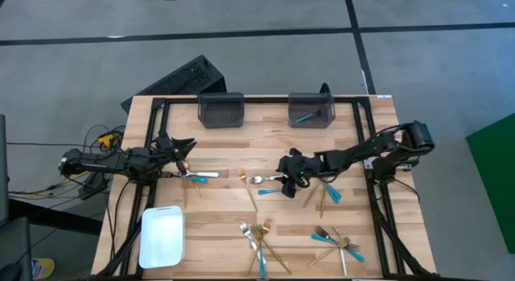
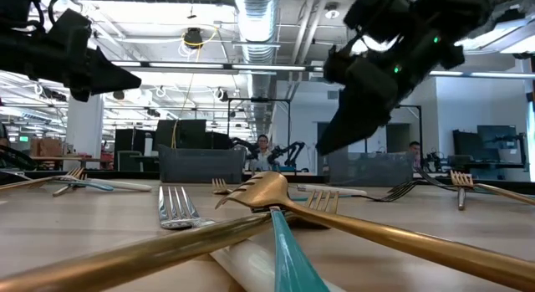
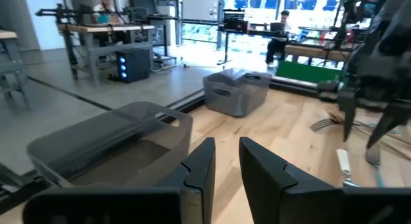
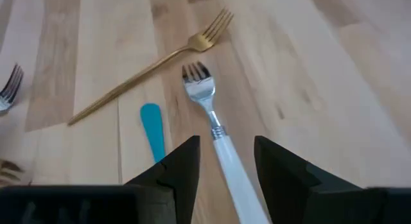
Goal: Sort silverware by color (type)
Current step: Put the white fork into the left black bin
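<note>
The right gripper grabs the silver fork by its white handle (image 4: 234, 172) next, to sort the white-handled pieces together.
Silverware lies scattered over the wooden table: a gold and turquoise heap (image 1: 256, 233) near the front, another heap (image 1: 338, 242) at front right, and loose pieces (image 1: 326, 192) by the right arm. My right gripper (image 1: 288, 175) is open and hovers above a white-handled silver fork (image 4: 215, 131). Its fingers stand either side of the handle, beside a turquoise handle (image 4: 152, 131) and a gold fork (image 4: 154, 60). My left gripper (image 1: 187, 148) is open and empty (image 3: 226, 163), raised near a turquoise and white utensil (image 1: 199, 176).
Two dark grey bins stand at the far edge, the left bin (image 1: 221, 109) and the right bin (image 1: 311, 109), which holds a turquoise utensil (image 1: 306, 117). A white tray (image 1: 161, 237) lies at the near left corner. Gold forks (image 2: 267, 192) cross close to the low camera.
</note>
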Controlling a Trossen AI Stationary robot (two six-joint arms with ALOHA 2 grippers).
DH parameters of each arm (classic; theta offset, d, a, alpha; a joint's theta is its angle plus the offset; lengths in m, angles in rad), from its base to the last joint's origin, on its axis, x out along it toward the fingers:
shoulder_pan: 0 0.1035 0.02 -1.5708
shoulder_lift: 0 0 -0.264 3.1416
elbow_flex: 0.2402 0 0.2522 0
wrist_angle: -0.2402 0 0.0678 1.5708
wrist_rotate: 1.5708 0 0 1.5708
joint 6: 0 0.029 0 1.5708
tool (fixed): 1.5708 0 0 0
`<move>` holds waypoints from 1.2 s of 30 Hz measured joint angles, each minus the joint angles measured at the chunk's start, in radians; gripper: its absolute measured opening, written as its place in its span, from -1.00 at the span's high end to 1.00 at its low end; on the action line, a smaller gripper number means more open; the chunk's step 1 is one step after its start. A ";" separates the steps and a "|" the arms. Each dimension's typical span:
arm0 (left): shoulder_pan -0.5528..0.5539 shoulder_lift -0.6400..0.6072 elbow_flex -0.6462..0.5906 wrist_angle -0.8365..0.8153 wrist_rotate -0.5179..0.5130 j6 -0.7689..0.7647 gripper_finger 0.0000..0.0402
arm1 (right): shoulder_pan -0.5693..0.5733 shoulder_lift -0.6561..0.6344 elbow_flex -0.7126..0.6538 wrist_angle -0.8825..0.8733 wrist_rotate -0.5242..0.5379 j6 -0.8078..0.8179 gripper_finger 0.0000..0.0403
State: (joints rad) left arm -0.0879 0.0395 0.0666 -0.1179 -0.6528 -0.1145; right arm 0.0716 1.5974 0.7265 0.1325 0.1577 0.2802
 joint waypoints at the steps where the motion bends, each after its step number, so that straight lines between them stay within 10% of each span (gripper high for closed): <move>1: 0.000 0.001 0.000 0.000 0.009 -0.001 0.64 | -0.002 0.014 0.000 0.005 0.000 0.000 0.09; 12: 0.000 0.124 -0.002 0.019 0.025 -0.022 0.25 | -0.008 0.132 0.000 0.036 -0.001 -0.028 0.08; 36: 0.000 0.549 -0.002 0.527 0.118 -0.012 0.23 | -0.062 0.211 0.000 0.421 0.102 0.063 0.64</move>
State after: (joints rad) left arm -0.0879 0.5882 0.0650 0.4096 -0.5348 -0.1265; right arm 0.0097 1.8080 0.7265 0.5532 0.2602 0.3428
